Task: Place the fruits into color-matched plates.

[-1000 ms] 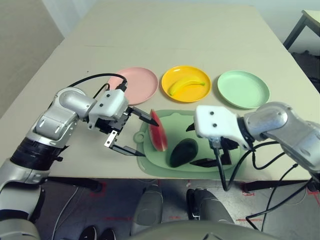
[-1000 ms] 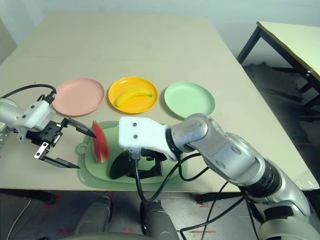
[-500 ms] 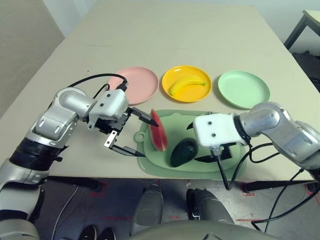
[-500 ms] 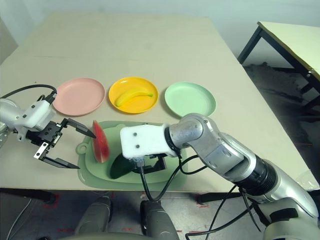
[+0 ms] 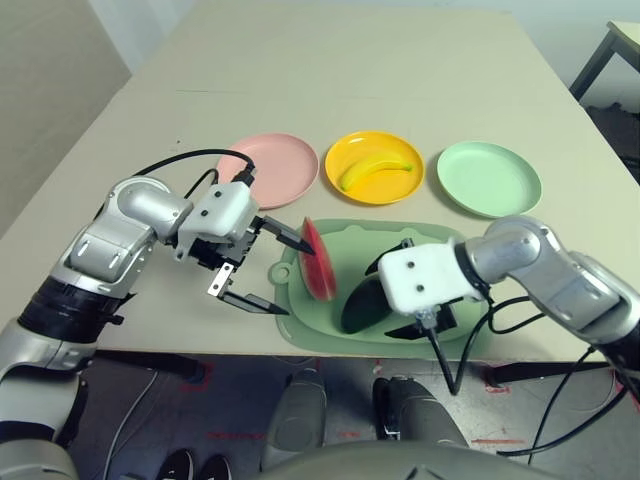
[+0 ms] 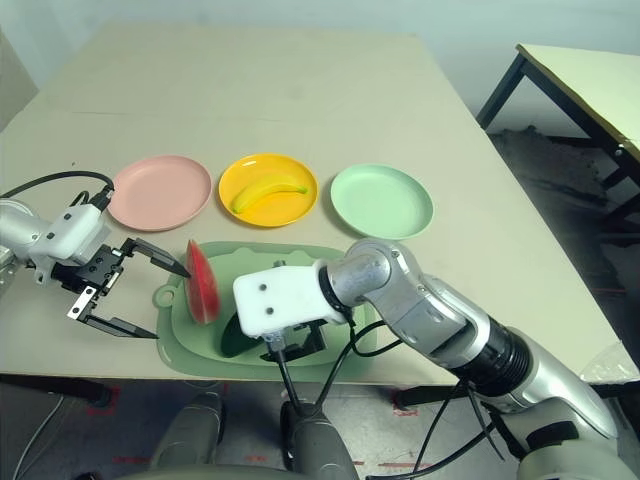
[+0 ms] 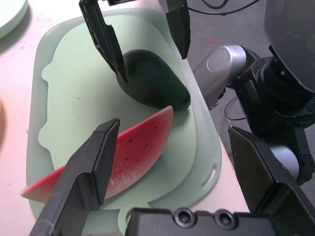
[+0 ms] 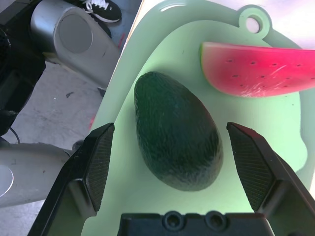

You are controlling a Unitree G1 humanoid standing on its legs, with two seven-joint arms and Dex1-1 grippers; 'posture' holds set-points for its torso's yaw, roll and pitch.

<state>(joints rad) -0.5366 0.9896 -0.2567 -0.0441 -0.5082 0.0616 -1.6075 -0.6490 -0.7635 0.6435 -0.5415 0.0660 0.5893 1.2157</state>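
Observation:
It isn't time to close yet: my fingers are above the dark green avocado [image 5: 366, 304] [image 8: 177, 142] and don't reach its sides. My right gripper has to go down first and then close on the avocado.
A red watermelon wedge [image 5: 320, 262] stands on edge on the pale green mat [image 5: 352, 238]. Beside it on the mat lies the dark green avocado [image 8: 177, 142]. My right gripper [image 8: 170, 129] is open and low over the avocado, one finger on each side of it. My left gripper [image 5: 290, 276] is open just left of the mat, with its upper fingertip close to the wedge. The banana [image 5: 375, 172] lies in the yellow plate [image 5: 403, 188]. The pink plate [image 5: 268, 165] and the mint green plate [image 5: 487, 178] hold nothing.
The three plates stand in a row behind the mat. The mat reaches almost to the table's front edge [image 5: 200, 352]. Black cables hang from both wrists. Another table [image 6: 590, 80] stands at the far right.
My right gripper has moved left and down along the mat until its fingers stand on either side of the avocado. The left arm and the fruits have not moved.

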